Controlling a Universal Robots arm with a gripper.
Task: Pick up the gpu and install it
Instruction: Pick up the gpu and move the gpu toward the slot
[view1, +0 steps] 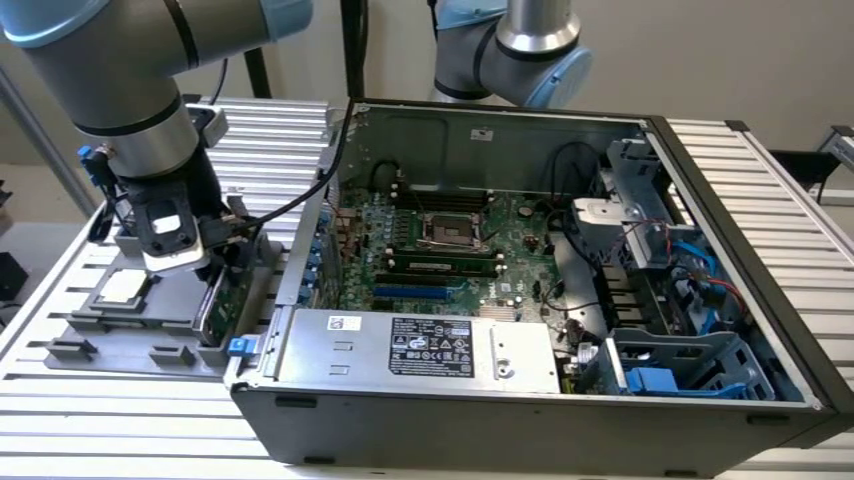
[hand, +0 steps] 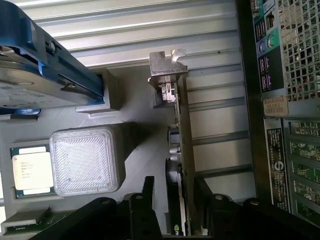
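The GPU (view1: 216, 300) is to be installed in the motherboard's blue slot (view1: 411, 292). My gripper should next grab it by its flat sides.
The gpu (view1: 216, 300) stands on its edge in a grey holder (view1: 120, 335) at the exterior view's left, beside the open computer case (view1: 534, 390). In the wrist view the gpu (hand: 181, 125) is seen edge-on, with its silver end bracket (hand: 167, 64) at the far end. My gripper (view1: 224, 262) is lowered over the card. It is open (hand: 175, 189), one black finger (hand: 148, 192) on each side of the card and a gap showing on at least one side. The card rests in its holder slot.
A small square CPU chip (hand: 31, 170) and a silver hard drive in a blue frame (hand: 50, 65) also lie in the holder. The case's back panel (hand: 285, 100) is close beside the card. Inside the case, the motherboard has a blue slot (view1: 420, 293). The arm's own base and shoulder stand behind.
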